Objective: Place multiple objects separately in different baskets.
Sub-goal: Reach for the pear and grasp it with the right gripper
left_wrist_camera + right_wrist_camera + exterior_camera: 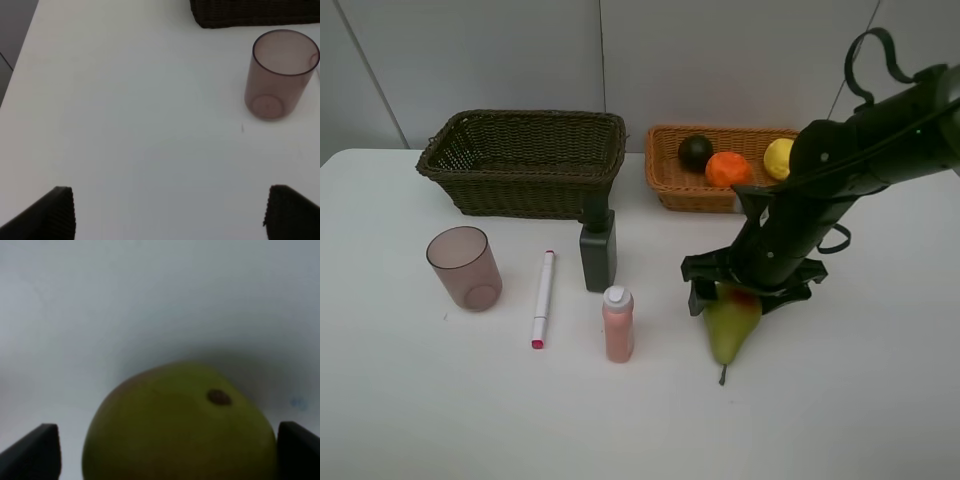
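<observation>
The pear should go in the orange-tan basket with the other fruit. My right gripper will grab it next by its rounded red end.
A green-red pear lies on the white table, its stem toward the front. My right gripper is open and reaches down over the pear's red end, one finger on each side. In the right wrist view the pear fills the space inside the right gripper. The orange-tan basket holds a dark green round fruit, an orange and a lemon. The dark olive-brown basket looks empty. My left gripper is open over bare table and does not show in the high view.
A translucent pinkish cup stands upright at the left and also shows in the left wrist view. A white-pink marker, a dark green bottle and a pink bottle stand or lie mid-table. The dark basket's corner shows beyond the cup.
</observation>
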You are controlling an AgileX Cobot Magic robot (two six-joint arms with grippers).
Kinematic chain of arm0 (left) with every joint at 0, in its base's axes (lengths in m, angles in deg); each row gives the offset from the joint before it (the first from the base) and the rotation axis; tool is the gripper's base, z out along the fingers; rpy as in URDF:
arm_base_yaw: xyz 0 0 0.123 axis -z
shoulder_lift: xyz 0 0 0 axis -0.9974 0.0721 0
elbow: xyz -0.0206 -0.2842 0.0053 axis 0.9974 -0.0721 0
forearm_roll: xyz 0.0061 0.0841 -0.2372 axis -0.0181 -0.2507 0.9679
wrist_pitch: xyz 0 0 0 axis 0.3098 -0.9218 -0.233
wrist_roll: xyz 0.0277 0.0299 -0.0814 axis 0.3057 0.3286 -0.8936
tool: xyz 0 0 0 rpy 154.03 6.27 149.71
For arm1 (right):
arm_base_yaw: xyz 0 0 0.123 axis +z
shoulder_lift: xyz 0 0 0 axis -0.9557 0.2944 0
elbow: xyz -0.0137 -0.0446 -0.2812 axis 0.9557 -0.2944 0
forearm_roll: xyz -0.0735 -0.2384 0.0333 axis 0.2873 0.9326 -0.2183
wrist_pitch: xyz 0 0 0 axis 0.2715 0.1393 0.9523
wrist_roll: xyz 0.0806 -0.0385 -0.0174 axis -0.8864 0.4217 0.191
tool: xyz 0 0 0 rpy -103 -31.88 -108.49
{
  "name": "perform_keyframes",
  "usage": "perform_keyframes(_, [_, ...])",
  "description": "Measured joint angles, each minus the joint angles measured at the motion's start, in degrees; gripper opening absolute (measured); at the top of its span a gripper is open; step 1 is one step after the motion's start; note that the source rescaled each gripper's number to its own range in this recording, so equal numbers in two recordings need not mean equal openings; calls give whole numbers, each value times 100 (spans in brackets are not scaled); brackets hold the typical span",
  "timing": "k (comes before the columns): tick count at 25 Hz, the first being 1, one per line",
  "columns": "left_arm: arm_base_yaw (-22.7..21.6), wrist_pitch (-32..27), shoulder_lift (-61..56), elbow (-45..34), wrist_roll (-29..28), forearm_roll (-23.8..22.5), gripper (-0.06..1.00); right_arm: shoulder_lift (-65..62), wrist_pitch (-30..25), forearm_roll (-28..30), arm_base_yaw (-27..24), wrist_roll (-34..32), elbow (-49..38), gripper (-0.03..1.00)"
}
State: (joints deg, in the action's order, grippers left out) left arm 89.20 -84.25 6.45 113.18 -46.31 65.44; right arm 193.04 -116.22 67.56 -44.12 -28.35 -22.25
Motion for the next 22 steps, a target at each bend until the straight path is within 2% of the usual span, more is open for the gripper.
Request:
perform_keyframes(11, [0,0,0,0,0,0,100,126,11,-12,0,-4,0,73])
perform_keyframes(12, [0,0,0,0,0,0,100,126,5,-12,0,-4,0,69])
perform_keyframes(13, [0,0,0,0,0,0,100,126,5,-12,0,-13,0,55])
perform_keyframes(14, [0,0,0,0,0,0,100,126,-8,-12,0,-41,0,38])
perform_keyframes(15, [0,0,0,0,0,0,100,126,-8,-19,0,-72,0,35])
perform_keyframes(22, [0,0,0,0,0,0,100,126,-19,-4,0,-104,0,35])
